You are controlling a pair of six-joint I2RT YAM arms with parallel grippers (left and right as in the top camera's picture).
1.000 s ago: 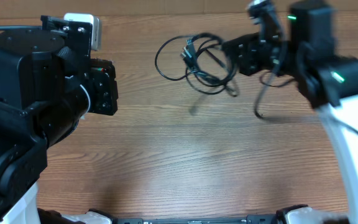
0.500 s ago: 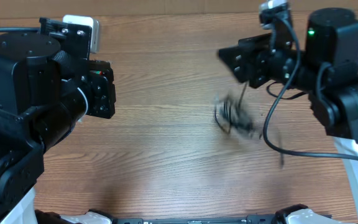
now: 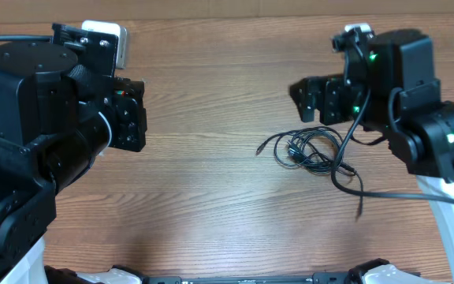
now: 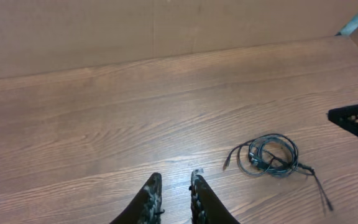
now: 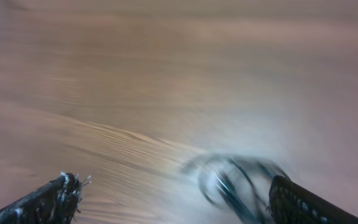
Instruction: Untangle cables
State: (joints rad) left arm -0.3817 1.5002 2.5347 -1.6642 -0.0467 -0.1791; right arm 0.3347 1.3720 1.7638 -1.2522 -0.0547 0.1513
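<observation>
My right gripper grabs the tangled cables next by a single piece of cable on their trailing-tail side. That leaves them free for my left gripper to untangle.
A tangled bundle of thin black cables (image 3: 310, 150) lies loose on the wooden table, right of centre, with one tail trailing toward the front right. The left wrist view shows the cables (image 4: 269, 157) ahead and to the right. My right gripper (image 3: 314, 99) hovers just behind the bundle, open wide and empty. In the blurred right wrist view, the cables (image 5: 235, 180) lie below, between the spread fingers of the right gripper (image 5: 174, 186). My left gripper (image 4: 174, 177) is far to the left of the bundle, with a narrow gap between its fingers and nothing in it.
A white camera is mounted on the left arm (image 3: 46, 126). A tan wall (image 4: 166, 25) runs along the table's far edge. The right arm's own black lead (image 3: 400, 196) loops over the table at the right.
The right gripper opened and the cable bundle dropped from it onto the table. The right arm drew back to the right. The left gripper's fingers parted slightly.
</observation>
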